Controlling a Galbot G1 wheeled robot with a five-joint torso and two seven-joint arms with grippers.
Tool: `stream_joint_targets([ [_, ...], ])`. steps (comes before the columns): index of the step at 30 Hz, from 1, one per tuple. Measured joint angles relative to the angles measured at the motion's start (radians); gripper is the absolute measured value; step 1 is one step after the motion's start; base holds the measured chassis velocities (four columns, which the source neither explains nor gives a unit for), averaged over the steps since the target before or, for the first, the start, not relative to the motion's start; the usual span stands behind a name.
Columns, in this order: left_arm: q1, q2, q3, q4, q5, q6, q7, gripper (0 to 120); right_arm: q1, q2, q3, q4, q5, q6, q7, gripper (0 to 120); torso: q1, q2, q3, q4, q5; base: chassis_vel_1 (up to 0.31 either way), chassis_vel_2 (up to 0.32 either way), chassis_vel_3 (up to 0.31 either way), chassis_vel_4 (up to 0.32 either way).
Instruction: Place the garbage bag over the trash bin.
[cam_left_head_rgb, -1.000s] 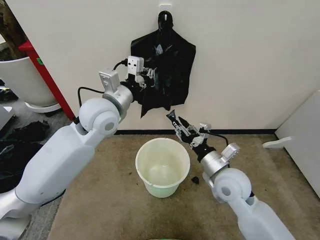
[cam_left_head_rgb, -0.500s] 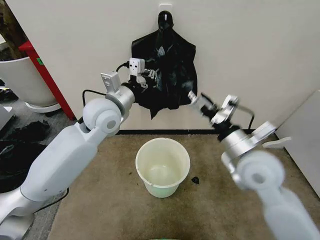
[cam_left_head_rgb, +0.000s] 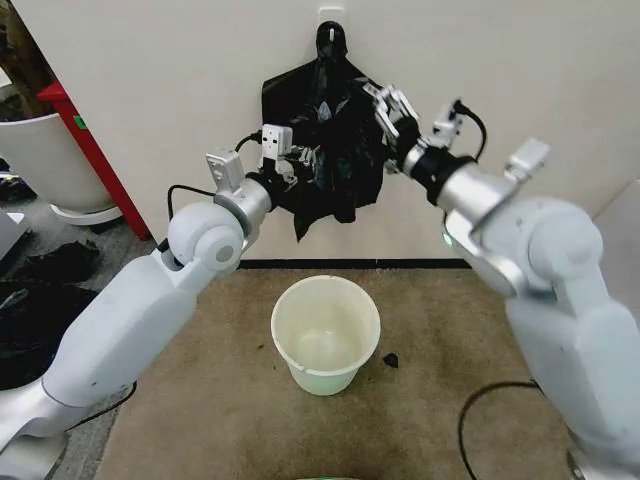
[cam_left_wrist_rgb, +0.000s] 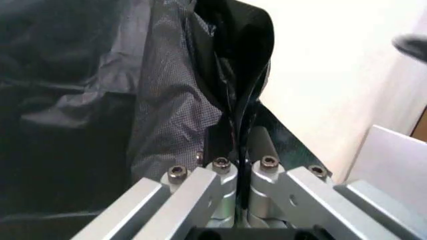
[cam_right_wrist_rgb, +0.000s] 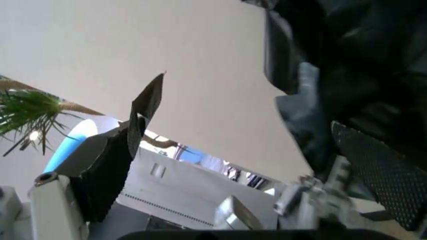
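The robot's right gripper should next grab the garbage bag (cam_left_head_rgb: 335, 140) by the bag's loose fold of film, because that fold sticks out while the rest of the bag hangs slack.
The garbage bag (cam_left_head_rgb: 335, 140), glossy black and wrinkled, hangs from a hook on the wall above the trash bin (cam_left_head_rgb: 325, 335), a cream-white bucket standing upright on the carpet. My left gripper (cam_left_head_rgb: 298, 160) is shut on the bag's left edge; in the left wrist view a fold of the bag (cam_left_wrist_rgb: 173, 95) runs down between the closed fingertips (cam_left_wrist_rgb: 227, 165). My right gripper (cam_left_head_rgb: 386, 106) is raised at the bag's upper right edge. It is open, with the bag (cam_right_wrist_rgb: 347, 60) lying against one finger (cam_right_wrist_rgb: 377, 172) and the other finger (cam_right_wrist_rgb: 143, 107) standing clear before the wall.
A large white tub (cam_left_head_rgb: 40, 160) and a red post (cam_left_head_rgb: 85, 145) stand at the left, with flat black bags (cam_left_head_rgb: 40, 285) on the floor below. A small black scrap (cam_left_head_rgb: 391, 359) lies right of the bin. A white panel (cam_left_head_rgb: 610, 270) stands at the right.
My right arm swung up from beside the bin to the bag's upper right edge. The left gripper kept its hold and shifted slightly right; the bag's lower edge bunched inward.
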Motion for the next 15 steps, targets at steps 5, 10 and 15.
stream_joint_targets([
  [5, -0.008, -0.003, 0.006, 0.000, 0.004, 0.000, 0.001, 0, 0.042, 0.017, -0.032, -0.040, -0.026, 0.002, 0.012, 100, 0.000, 0.000, 0.000, -0.0002, 0.0000, 0.000, 0.000, 0.000, 0.000],
  [10, -0.013, -0.009, 0.010, 0.002, 0.008, 0.000, 0.003, 0, 0.068, 0.024, -0.068, -0.086, -0.075, 0.001, 0.032, 100, 0.000, 0.000, 0.000, -0.0002, 0.0000, 0.000, 0.000, 0.000, 0.000],
  [15, -0.014, -0.014, 0.014, 0.003, 0.013, 0.000, 0.004, 0, 0.086, 0.025, -0.094, -0.116, -0.117, 0.000, 0.051, 100, 0.000, 0.000, 0.000, -0.0002, 0.0000, 0.000, 0.000, 0.000, 0.000],
])
